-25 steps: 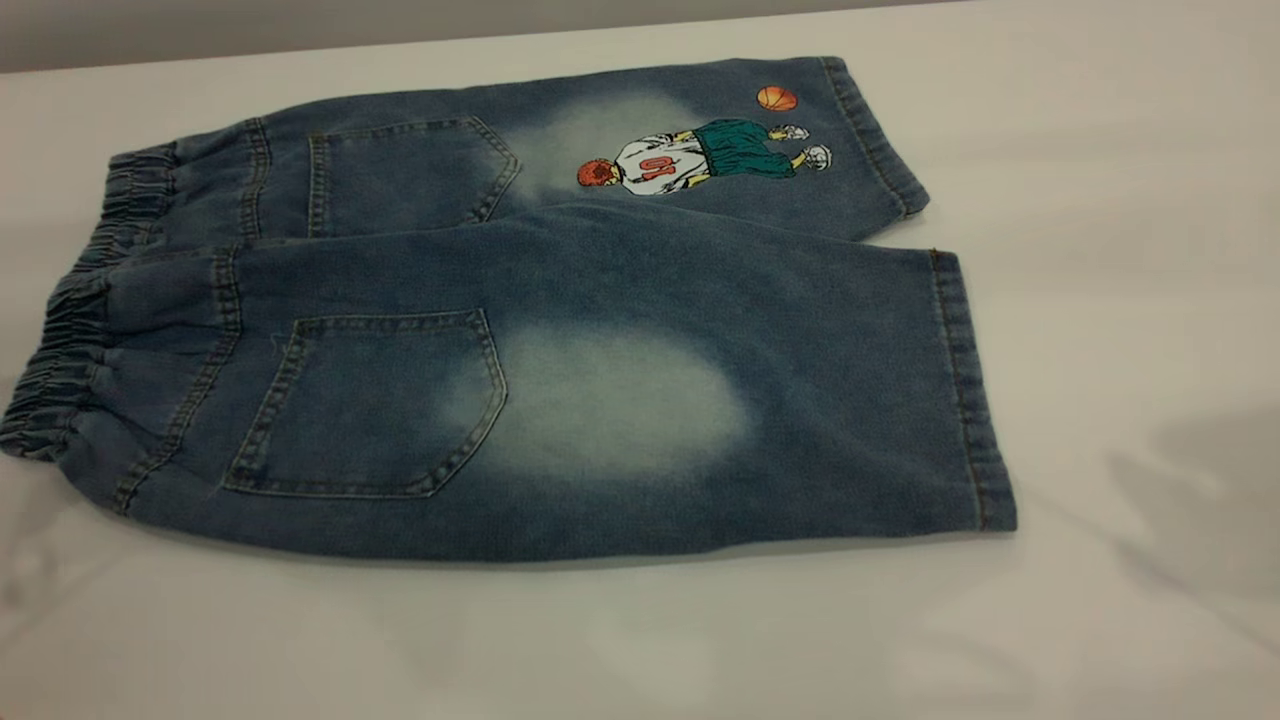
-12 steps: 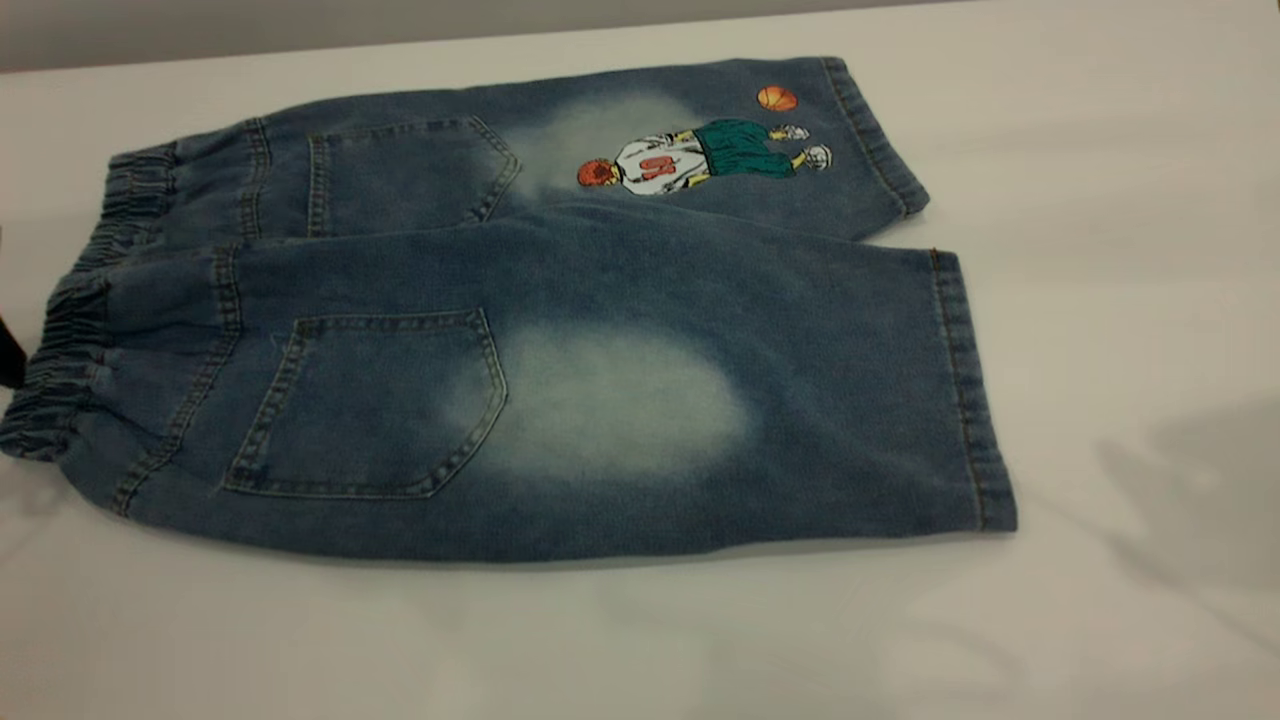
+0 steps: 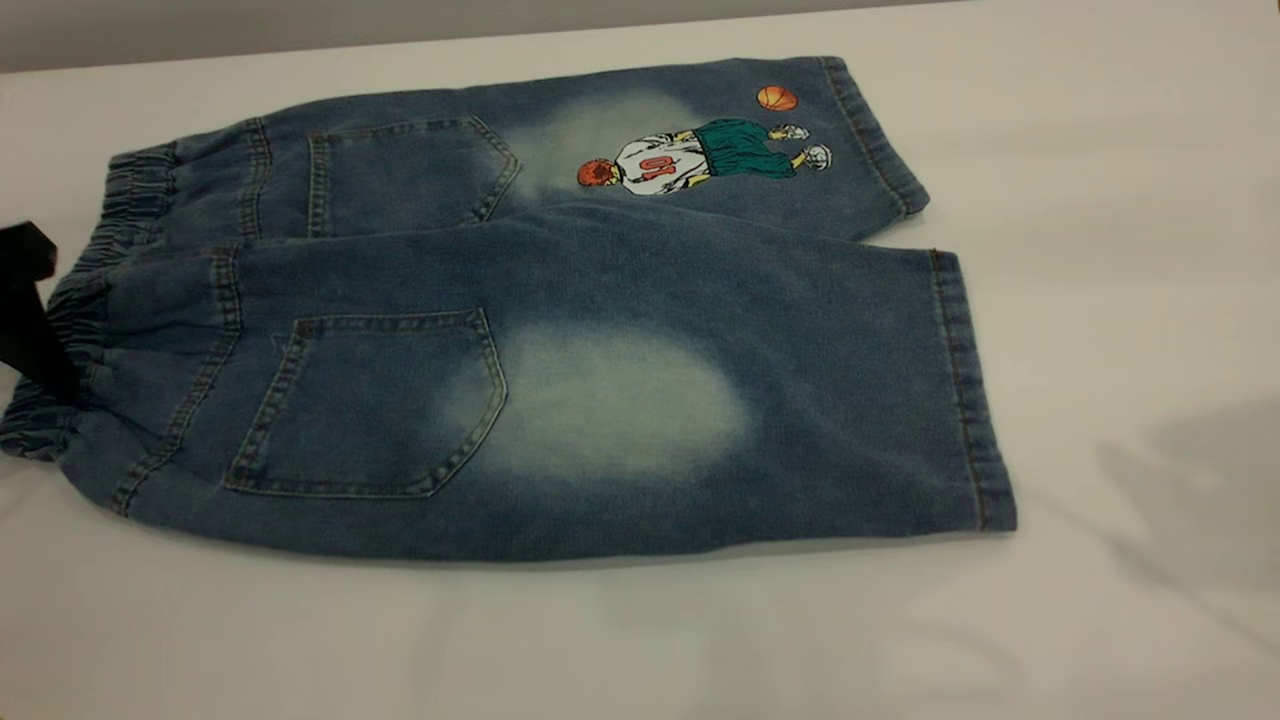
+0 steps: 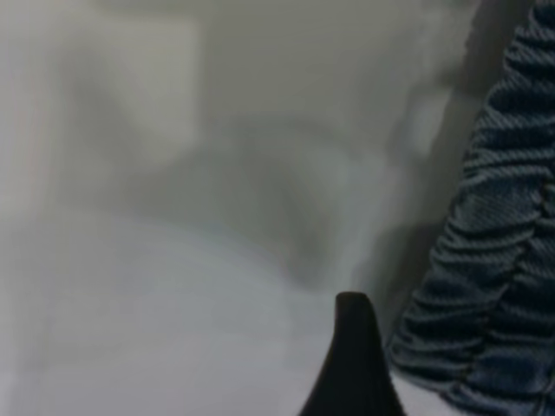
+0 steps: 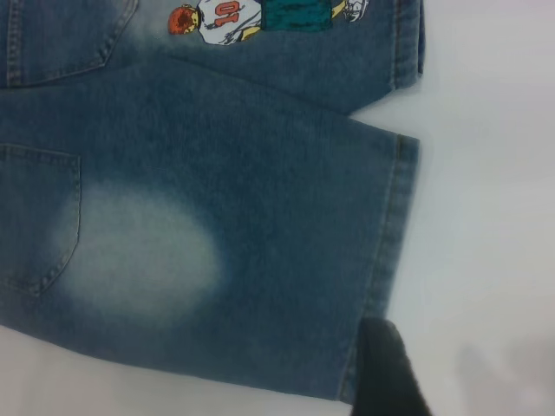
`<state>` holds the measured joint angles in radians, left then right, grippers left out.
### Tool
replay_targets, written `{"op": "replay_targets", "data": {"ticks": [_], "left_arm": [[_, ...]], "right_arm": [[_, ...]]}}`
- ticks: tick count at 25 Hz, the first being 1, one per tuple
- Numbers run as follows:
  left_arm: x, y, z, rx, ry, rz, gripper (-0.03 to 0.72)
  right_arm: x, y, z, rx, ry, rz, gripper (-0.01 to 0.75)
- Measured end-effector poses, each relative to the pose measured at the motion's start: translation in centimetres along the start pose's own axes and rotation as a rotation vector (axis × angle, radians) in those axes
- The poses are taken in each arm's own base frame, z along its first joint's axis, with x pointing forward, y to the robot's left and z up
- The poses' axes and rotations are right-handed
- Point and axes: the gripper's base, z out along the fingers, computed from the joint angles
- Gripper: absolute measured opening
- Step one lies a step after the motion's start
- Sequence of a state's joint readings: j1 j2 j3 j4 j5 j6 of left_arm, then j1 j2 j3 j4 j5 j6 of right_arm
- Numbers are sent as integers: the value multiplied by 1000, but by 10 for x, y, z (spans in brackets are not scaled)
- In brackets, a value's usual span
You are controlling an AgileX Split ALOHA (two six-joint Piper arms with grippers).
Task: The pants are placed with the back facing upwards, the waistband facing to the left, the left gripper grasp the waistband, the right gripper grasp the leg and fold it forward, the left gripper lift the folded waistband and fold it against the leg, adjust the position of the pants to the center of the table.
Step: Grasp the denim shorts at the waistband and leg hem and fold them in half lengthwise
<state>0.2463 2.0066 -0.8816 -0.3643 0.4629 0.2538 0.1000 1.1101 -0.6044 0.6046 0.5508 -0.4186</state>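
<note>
Next, my left gripper takes hold of the pants (image 3: 600, 290) by their gathered waistband, to fold the plain leg over the printed one.
The faded blue denim pants (image 3: 600, 290) lie flat on the table (image 3: 1120, 180), back pockets up. The gathered waistband (image 3: 75, 330) is at the left. The plain leg (image 3: 620, 400) with the pale oval patch is nearest the front, and the leg with the cartoon print (image 3: 700, 155) is behind it. My left gripper (image 3: 28, 310) comes in at the far left edge, just over the waistband. In the left wrist view its black tip (image 4: 351, 364) sits beside the ruffled waistband (image 4: 503, 260). My right gripper (image 5: 386, 373) shows only in the right wrist view, at the front corner of the leg's hem (image 5: 390, 217).
Bare off-white table surrounds the pants on the front and right sides. A soft arm shadow (image 3: 1190, 480) falls on the table to the right of the leg hem. The table's far edge (image 3: 300, 45) runs just behind the pants.
My left gripper has come into the exterior view from the left edge and moved in over the waistband. The pants have not moved.
</note>
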Motion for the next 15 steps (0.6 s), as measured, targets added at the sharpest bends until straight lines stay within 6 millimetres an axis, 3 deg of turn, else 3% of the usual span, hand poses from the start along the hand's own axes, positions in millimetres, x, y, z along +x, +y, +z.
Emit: {"op": "replay_targets", "data": {"ticks": [11,15], "left_arm": [[4,2,24,16,52,-17,480],[6,2,26,23,75,-22,335]], "right_arm": [[0,0,0,-1,3,-1,351],[2,2,1,-20,27,13,351]]}}
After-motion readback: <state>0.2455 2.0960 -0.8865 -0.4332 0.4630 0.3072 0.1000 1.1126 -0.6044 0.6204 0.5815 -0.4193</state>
